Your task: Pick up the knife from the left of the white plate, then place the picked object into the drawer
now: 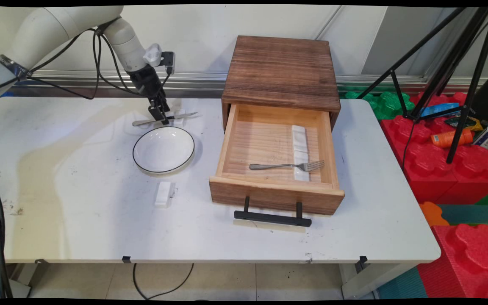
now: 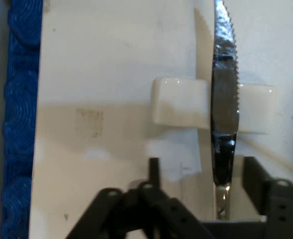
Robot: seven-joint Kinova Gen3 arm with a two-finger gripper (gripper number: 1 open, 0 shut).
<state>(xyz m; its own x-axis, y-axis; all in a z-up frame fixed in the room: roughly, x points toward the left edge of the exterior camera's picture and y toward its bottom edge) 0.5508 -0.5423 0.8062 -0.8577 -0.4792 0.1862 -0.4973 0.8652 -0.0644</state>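
Next, my gripper grabs the neck between blade and handle, to lay the table knife beside the fork in the open drawer.
A silver knife with a serrated blade lies on the table behind the bowl, its blade resting across a small white rest. My gripper is lowered over the knife near its handle. It is open. In the hand view the fingers stand on either side of the knife, which lies nearer the right finger with a gap on both sides. A white bowl with a dark rim sits just in front of the knife.
A wooden drawer box stands to the right with its drawer pulled out. A fork lies in it across a strip of white rests. Another white rest lies in front of the bowl.
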